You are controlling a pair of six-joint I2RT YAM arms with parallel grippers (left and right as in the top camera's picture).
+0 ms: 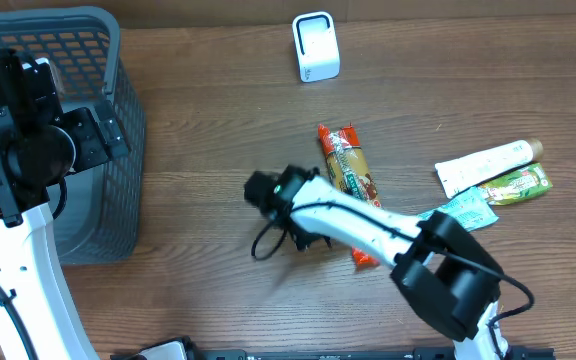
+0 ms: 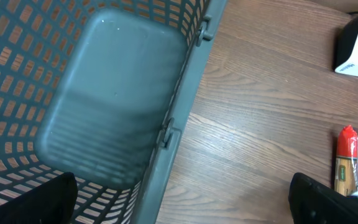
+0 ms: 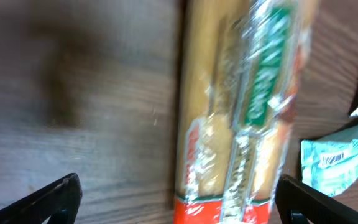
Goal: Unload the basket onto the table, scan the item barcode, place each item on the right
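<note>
I will next use my right gripper to grab across the pasta pack's long sides, between green label and near red end point(image 3: 230, 163). The pack's bottom then stays free to scan.
The item, a long clear pack of pasta with red ends point(image 1: 347, 168), lies on the wooden table; no barcode shows on it. The white scanner point(image 1: 316, 47) stands at the back. My right gripper point(image 3: 182, 208) hangs open over the pack point(image 3: 244, 106), one finger far to the left of its red lower end and the other close beside it on the right, neither touching it. In the overhead view the right arm covers the pack's near part and my right gripper point(image 1: 313, 235) can be seen. My left gripper point(image 2: 182, 208) is open and empty above the rim of the grey basket point(image 2: 185, 118).
The grey mesh basket point(image 1: 118, 150) fills the left side, with the left arm above it. At the right lie a white tube point(image 1: 488, 165), a green packet point(image 1: 516, 186) and a teal packet point(image 1: 465, 212), the teal packet point(image 3: 334, 162) just beside the pack.
</note>
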